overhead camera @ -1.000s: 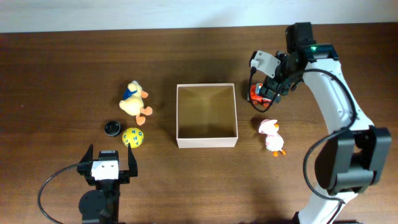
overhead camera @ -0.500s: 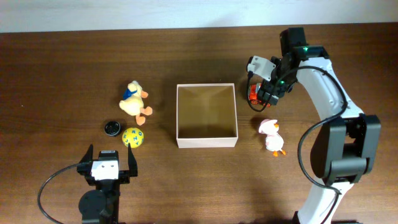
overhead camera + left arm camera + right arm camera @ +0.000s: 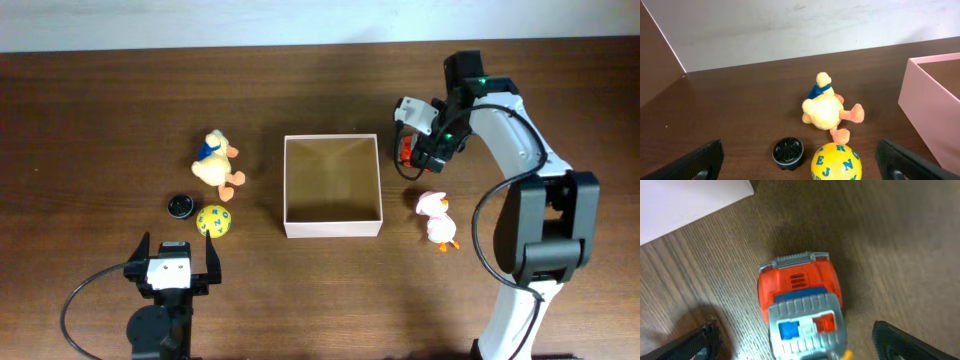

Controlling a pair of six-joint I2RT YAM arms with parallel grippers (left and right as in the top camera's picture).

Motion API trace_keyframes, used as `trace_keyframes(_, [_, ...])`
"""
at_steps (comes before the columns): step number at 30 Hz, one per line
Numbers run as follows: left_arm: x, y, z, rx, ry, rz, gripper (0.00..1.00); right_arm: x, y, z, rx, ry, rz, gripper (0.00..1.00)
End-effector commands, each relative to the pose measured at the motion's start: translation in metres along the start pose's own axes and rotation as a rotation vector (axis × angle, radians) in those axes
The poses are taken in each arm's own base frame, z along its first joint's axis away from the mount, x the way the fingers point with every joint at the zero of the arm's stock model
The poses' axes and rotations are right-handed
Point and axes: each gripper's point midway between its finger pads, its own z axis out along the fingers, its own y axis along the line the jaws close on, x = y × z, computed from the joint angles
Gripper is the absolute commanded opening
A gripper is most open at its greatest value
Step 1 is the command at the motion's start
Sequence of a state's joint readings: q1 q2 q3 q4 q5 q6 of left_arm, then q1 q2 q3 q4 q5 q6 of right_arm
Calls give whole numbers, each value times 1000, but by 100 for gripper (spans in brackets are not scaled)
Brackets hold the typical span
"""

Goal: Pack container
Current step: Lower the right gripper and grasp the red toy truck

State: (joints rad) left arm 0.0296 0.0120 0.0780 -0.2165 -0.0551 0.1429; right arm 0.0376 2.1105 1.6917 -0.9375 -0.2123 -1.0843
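The fingers of my right gripper are above the toy car (image 3: 405, 152) (image 3: 800, 295), so closing now would miss the car, and lowering comes first before closing.
The container (image 3: 332, 228), a square white-walled box with a tan inside, stands mid-table and holds nothing. My right gripper (image 3: 410, 150) hangs open just right of it, over a red and grey toy car (image 3: 405, 152). In the right wrist view the toy car (image 3: 800, 295) lies between the spread fingers (image 3: 910, 342) without touching them. My left gripper (image 3: 170, 262) is open near the front left. Ahead of it lie a yellow lettered ball (image 3: 835, 161), a black round cap (image 3: 788, 151) and a yellow plush duck (image 3: 824, 106).
A pink and white duck toy (image 3: 437, 218) lies right of the container, in front of the right gripper. The container's wall (image 3: 930, 107) shows at the right of the left wrist view, and its corner (image 3: 690, 200) at the top left of the right wrist view.
The right arm has come down over the toy car. The left arm and all the toys have stayed put.
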Motion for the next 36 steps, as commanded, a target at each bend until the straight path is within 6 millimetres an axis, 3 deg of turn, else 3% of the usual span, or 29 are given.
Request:
trace_keyframes(1, [3, -1, 1, 6, 1, 19, 99, 9, -4, 13, -29, -6, 18, 99])
trace_keyframes(10, [3, -1, 1, 6, 1, 19, 99, 15, -17, 18, 2, -18, 36, 100])
trace_keyframes(17, [3, -1, 1, 6, 1, 19, 99, 16, -16, 21, -5, -14, 49, 97])
trace_keyframes(27, [3, -1, 1, 6, 1, 19, 99, 18, -5, 42, -75, -28, 82, 100])
trace_keyframes(32, [3, -1, 1, 6, 1, 19, 99, 18, -6, 42, -72, -28, 81, 89])
trace_keyframes(36, [3, -1, 1, 6, 1, 19, 99, 17, -6, 42, -73, -28, 82, 88])
